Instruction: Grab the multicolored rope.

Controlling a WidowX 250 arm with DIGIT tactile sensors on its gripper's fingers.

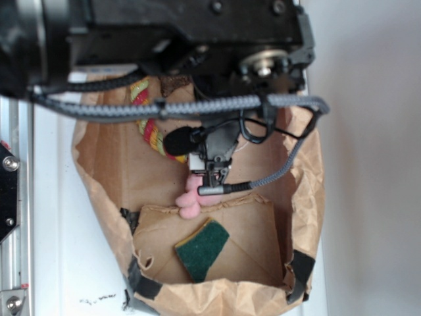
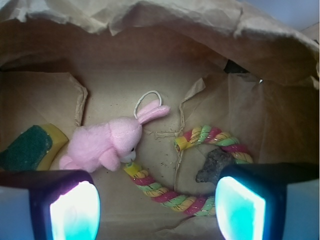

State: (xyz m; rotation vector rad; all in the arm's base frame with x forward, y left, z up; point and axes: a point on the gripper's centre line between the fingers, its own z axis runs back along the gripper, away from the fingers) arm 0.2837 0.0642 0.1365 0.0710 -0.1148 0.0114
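The gripper needs to grab the twisted length of the multicolored rope next, just behind the yellow end (image 2: 150,186) by the pink bunny (image 2: 102,142).
The multicolored rope (image 2: 170,192) is a thick twisted red, yellow and green curve lying on the floor of a brown paper bag (image 2: 150,45). In the wrist view its lower arc runs between my two fingertips and its upper arc reaches right. My gripper (image 2: 157,210) is open above it with nothing held. In the exterior view part of the rope (image 1: 150,128) shows at the bag's upper left, the rest hidden by the arm and cables. The gripper (image 1: 210,172) hangs inside the bag, just right of that stretch.
A pink plush bunny (image 2: 107,142) lies beside the rope's left end, and shows under the gripper as the bunny (image 1: 191,197). A green and yellow sponge (image 2: 30,147) sits far left. A dark grey lump (image 2: 212,167) rests inside the rope's curve. Bag walls (image 1: 99,191) close in all round.
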